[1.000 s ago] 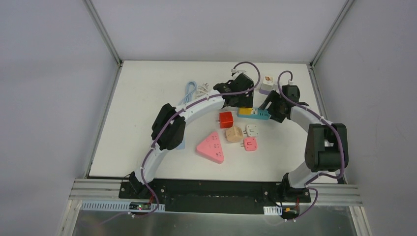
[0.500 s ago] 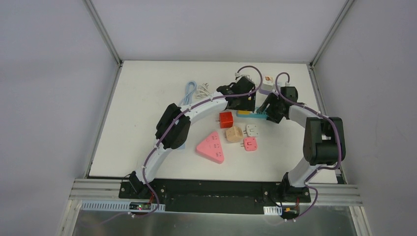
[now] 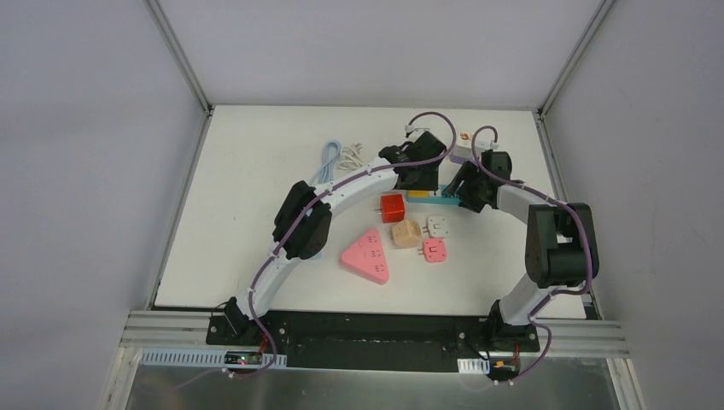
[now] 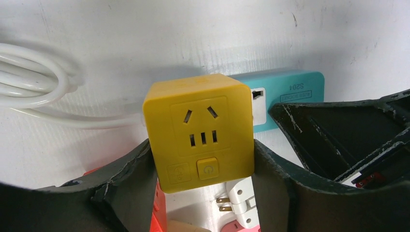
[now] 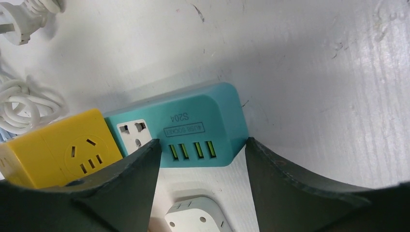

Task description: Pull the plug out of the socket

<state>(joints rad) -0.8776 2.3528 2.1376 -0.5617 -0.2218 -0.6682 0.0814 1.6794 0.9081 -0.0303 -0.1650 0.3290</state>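
Note:
My left gripper would pull the yellow cube [image 3: 418,194] out of the teal socket strip if I lifted it now.
A yellow cube plug [image 4: 200,130] sits plugged into the left end of a teal socket strip [image 5: 193,123]. My left gripper [image 4: 203,164] is shut on the yellow cube, one finger pressed on each side. My right gripper [image 5: 200,145] is open, and its fingertips [image 5: 145,154] flank the strip's end with the green USB ports. I cannot tell whether they touch the strip. In the top view both grippers meet over the strip [image 3: 444,199] at the back middle of the table, the left gripper [image 3: 423,175] beside the right gripper [image 3: 468,190].
A red cube adapter [image 3: 392,207], a tan adapter [image 3: 405,232], a white adapter [image 3: 438,225], a small pink adapter [image 3: 434,249] and a pink triangular socket [image 3: 367,254] lie just in front. A coiled white and blue cable [image 3: 337,155] lies to the left. A white cube [image 3: 463,139] stands behind.
My left gripper has moved right and down onto the yellow cube. My right gripper has moved left, up to the teal strip's end.

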